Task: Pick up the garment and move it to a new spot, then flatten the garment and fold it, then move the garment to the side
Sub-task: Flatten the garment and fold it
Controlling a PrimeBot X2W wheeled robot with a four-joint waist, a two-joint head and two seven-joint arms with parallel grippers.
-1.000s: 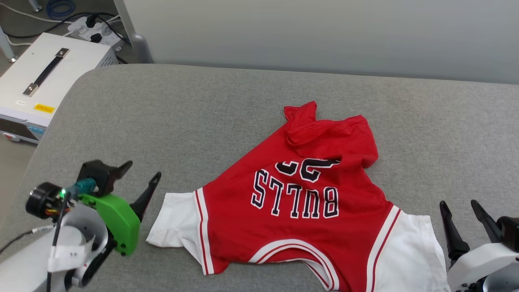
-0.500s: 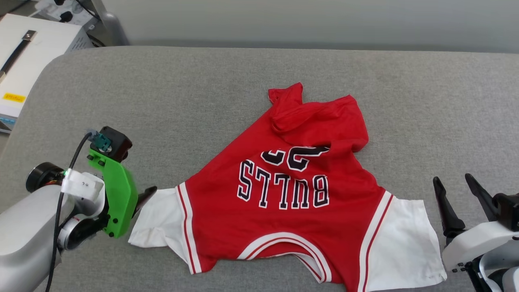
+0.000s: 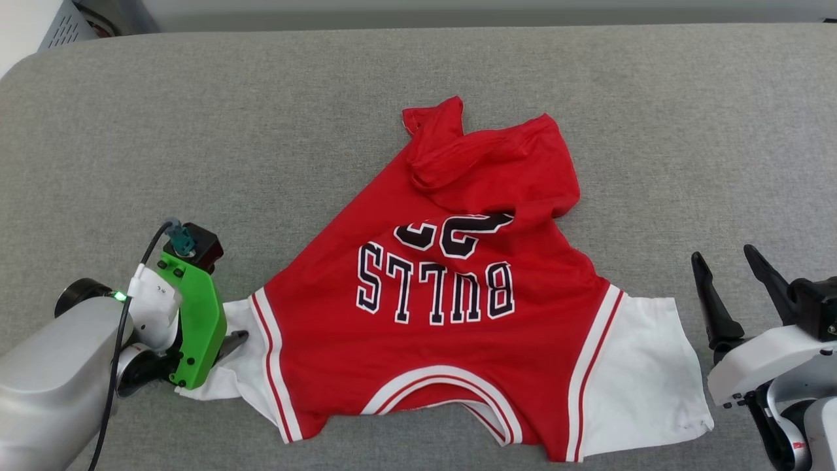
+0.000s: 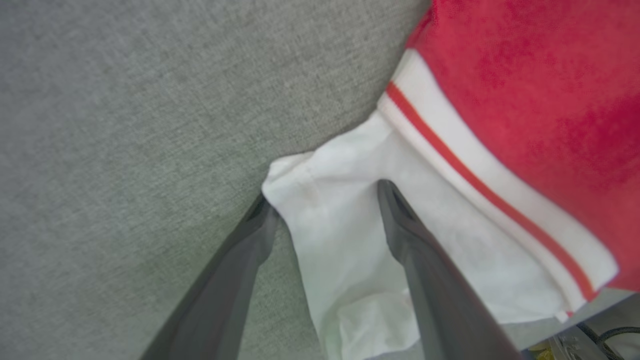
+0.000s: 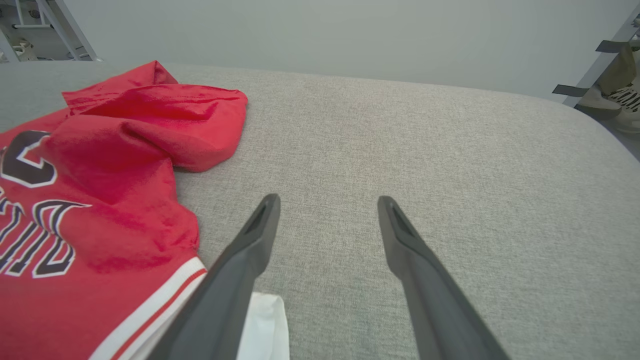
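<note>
The garment's red body lies partly bunched up on the cushion. My left gripper should pinch the garment next by the loose outer edge of its white sleeve [image 4: 292, 211].
The garment [image 3: 444, 281], a red jersey with white sleeves and upside-down black-and-white lettering, lies spread on the grey cushion, its hem bunched at the far end. My left gripper [image 3: 229, 340] is lowered onto its left white sleeve. In the left wrist view the garment [image 4: 525, 90] lies ahead, and the left gripper [image 4: 325, 197] is open with one finger on the sleeve and the other at the sleeve's outer edge. My right gripper [image 3: 724, 256] stands open just right of the other sleeve, above bare cushion. In the right wrist view, the right gripper [image 5: 328, 201] is apart from the garment [image 5: 100, 200].
The grey upholstered surface [image 3: 196, 131] stretches wide around the jersey, with rounded corners at far left and far right. A white box's corner [image 3: 19, 19] sits beyond the far left edge. Shoes [image 5: 615, 100] and a metal frame stand on the floor past the right corner.
The head camera has tilted down, shifting the whole picture. My left gripper has swung from beside the left sleeve down onto it. The right gripper has stayed put.
</note>
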